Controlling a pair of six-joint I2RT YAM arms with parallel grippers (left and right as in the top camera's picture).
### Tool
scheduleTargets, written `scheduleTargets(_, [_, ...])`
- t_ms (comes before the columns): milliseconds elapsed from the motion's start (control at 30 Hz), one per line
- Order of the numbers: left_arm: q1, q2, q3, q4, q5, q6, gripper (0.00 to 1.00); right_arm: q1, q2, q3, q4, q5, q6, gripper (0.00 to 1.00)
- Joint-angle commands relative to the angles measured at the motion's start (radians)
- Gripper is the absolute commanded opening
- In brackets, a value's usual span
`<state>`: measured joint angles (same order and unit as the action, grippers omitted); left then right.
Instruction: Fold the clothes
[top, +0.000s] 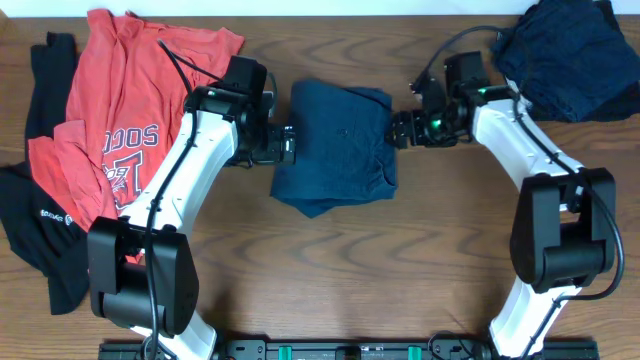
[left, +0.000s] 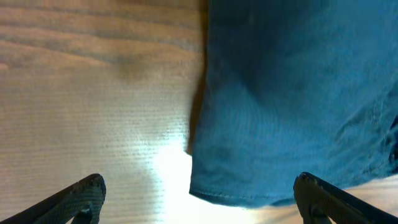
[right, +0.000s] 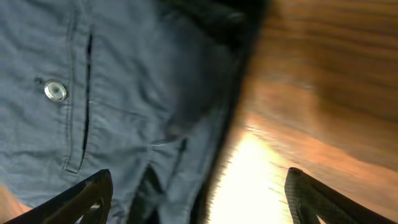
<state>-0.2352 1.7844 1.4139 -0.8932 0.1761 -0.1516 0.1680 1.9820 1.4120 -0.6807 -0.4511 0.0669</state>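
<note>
My right gripper grabs the dark blue folded garment (top: 335, 145) by the layered edge facing the navy pile next, to stack it there folded.
A dark blue folded garment (top: 335, 145) lies in the middle of the wooden table. My left gripper (top: 285, 143) is open at its left edge; the left wrist view shows the hem (left: 280, 124) between the spread fingers (left: 199, 199). My right gripper (top: 400, 128) is open at the garment's right edge; the right wrist view shows that edge between its fingers (right: 199, 199) and a metal button off to the left. Neither gripper holds cloth.
A red printed T-shirt (top: 130, 110) lies at the far left over black clothes (top: 45, 230). A dark navy pile (top: 570, 55) sits at the back right corner. The table (top: 350, 270) is bare wood in front.
</note>
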Motion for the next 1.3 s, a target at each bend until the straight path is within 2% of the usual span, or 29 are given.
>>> scheduleTargets(0, [0.011, 0.013, -0.004, 0.012, -0.039, -0.027, 0.98, 0.044, 0.000, -0.004, -0.001, 0.041, -0.015, 0.86])
scheduleTargets(233, [0.013, 0.013, -0.004, 0.013, -0.143, -0.099, 0.98, 0.127, 0.000, -0.024, 0.000, 0.248, 0.048, 0.77])
scheduleTargets(367, [0.032, 0.013, -0.004, 0.013, -0.170, -0.137, 0.98, 0.168, 0.000, -0.044, 0.023, 0.332, 0.077, 0.75])
scheduleTargets(700, [0.125, 0.013, -0.004, 0.035, -0.170, -0.195, 0.98, 0.206, 0.000, -0.141, 0.148, 0.343, 0.128, 0.68])
scheduleTargets(1000, [0.140, 0.013, -0.005, 0.063, -0.170, -0.230, 0.98, 0.206, 0.000, -0.233, 0.278, 0.343, 0.134, 0.61])
scheduleTargets(1200, [0.140, 0.013, -0.007, 0.069, -0.171, -0.244, 0.98, 0.206, 0.031, -0.255, 0.325, 0.328, 0.139, 0.52])
scheduleTargets(1233, [0.141, 0.013, -0.011, 0.070, -0.171, -0.244, 0.98, 0.206, 0.046, -0.255, 0.330, 0.315, 0.138, 0.46])
scheduleTargets(1267, [0.141, 0.013, -0.016, 0.070, -0.174, -0.244, 0.98, 0.206, 0.062, -0.254, 0.336, 0.297, 0.138, 0.34])
